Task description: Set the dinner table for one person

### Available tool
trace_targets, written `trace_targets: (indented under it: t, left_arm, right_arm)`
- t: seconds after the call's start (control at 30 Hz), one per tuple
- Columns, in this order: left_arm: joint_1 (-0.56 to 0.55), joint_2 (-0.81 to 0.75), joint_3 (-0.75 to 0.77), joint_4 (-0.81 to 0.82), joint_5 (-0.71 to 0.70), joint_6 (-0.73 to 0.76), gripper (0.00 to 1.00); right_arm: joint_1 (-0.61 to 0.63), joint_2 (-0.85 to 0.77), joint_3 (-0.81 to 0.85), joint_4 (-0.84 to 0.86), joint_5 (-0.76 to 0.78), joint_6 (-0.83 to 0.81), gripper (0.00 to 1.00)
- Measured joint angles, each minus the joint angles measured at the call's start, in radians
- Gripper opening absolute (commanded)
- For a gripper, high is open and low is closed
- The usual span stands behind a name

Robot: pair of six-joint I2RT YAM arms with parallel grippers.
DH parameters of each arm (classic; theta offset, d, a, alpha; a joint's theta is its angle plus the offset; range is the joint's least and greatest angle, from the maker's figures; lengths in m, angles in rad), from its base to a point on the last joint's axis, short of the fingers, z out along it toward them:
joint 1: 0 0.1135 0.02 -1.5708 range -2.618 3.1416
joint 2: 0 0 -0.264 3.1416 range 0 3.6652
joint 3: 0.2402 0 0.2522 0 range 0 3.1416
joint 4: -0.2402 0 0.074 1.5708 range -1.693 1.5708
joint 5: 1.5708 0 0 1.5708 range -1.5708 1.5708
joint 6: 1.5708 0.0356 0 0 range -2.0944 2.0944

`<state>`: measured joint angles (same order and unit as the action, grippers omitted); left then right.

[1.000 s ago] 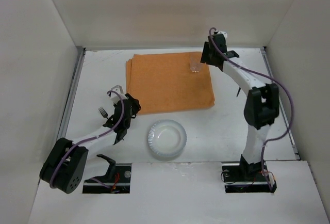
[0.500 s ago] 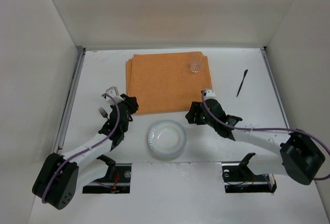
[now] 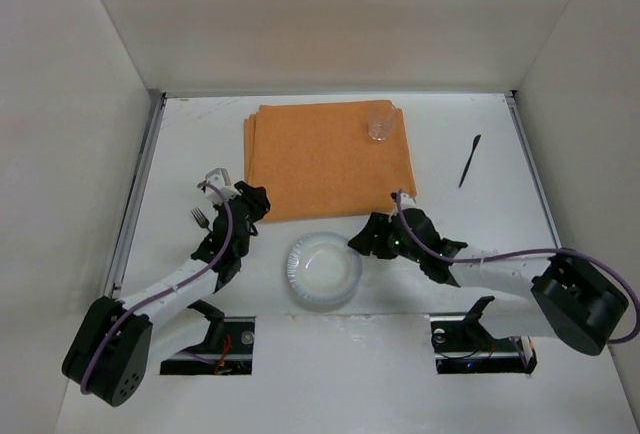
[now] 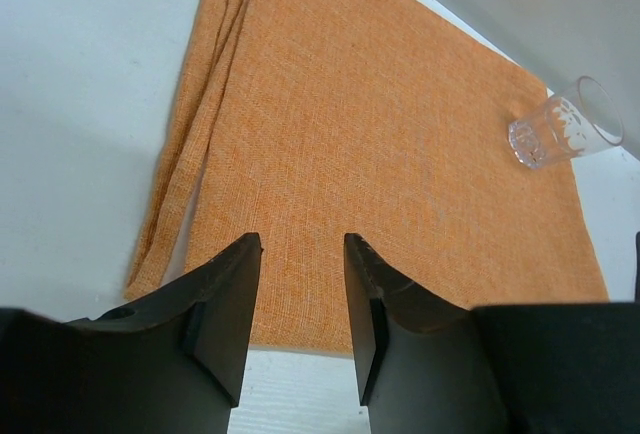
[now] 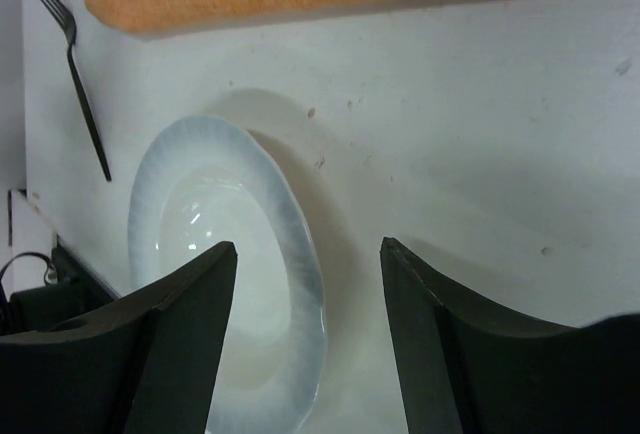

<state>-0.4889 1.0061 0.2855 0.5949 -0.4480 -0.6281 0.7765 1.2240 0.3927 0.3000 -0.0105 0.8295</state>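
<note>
My right gripper needs to move about 3 cm back toward my base and about 3 cm to the left before it closes on the plate's rim, because the fingers are above the plate's rim, not yet around it, in the right wrist view.
The white dinner table (image 3: 480,244) holds an orange placemat (image 3: 330,159) with a clear glass (image 3: 379,125) on its far right corner. A pale white plate (image 3: 323,269) lies on the table in front of the placemat. My right gripper (image 3: 362,241) is open and low at the plate's right rim. In the right wrist view that rim shows in the gap between the right gripper's open fingers, which are still above the rim (image 5: 200,254) and not yet around it. My left gripper (image 3: 258,204) is open and empty at the placemat's near left corner, and the left wrist view also shows it (image 4: 300,244) there.
A black fork (image 3: 200,217) lies left of the left gripper and shows in the right wrist view (image 5: 80,84). A black knife (image 3: 468,161) lies at the right, beyond the placemat. White walls close three sides. The glass (image 4: 560,129) shows in the left wrist view.
My right arm came down from beside the glass at the far side to the plate's right rim, edging left in the last half second. The left gripper shifted slightly.
</note>
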Motion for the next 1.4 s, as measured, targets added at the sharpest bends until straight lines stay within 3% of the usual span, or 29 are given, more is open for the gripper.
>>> trace_targets:
  t: [0.13, 0.27, 0.4, 0.5, 0.77, 0.9, 1.2, 1.4]
  left_arm:
    - [0.0, -0.015, -0.007, 0.0, -0.013, 0.008, 0.39]
    - [0.006, -0.051, -0.021, 0.0, -0.035, 0.016, 0.39]
    - [0.007, -0.058, -0.024, -0.001, -0.049, 0.022, 0.39]
    - [0.006, -0.056, -0.024, -0.001, -0.053, 0.024, 0.39]
    - [0.007, -0.032, -0.024, -0.001, -0.057, 0.026, 0.4]
    - [0.009, -0.026, -0.024, 0.0, -0.058, 0.026, 0.41]
    - [0.021, -0.026, -0.024, 0.0, -0.058, 0.025, 0.41]
    - [0.026, -0.014, -0.024, 0.0, -0.057, 0.025, 0.41]
  right_arm:
    - [0.014, 0.079, -0.002, 0.036, -0.06, 0.015, 0.58]
    - [0.031, 0.153, -0.006, 0.093, -0.112, 0.034, 0.45]
    - [0.03, 0.204, -0.032, 0.183, -0.163, 0.068, 0.21]
    - [0.027, 0.216, -0.042, 0.252, -0.199, 0.11, 0.13]
    - [0.001, 0.105, -0.034, 0.184, -0.234, 0.117, 0.13]
    - [-0.07, 0.103, 0.079, 0.132, -0.253, 0.106, 0.13]
    - [-0.242, 0.41, 0.458, 0.163, -0.21, 0.11, 0.13]
    - [-0.279, 0.594, 0.595, 0.153, -0.186, 0.137, 0.14]
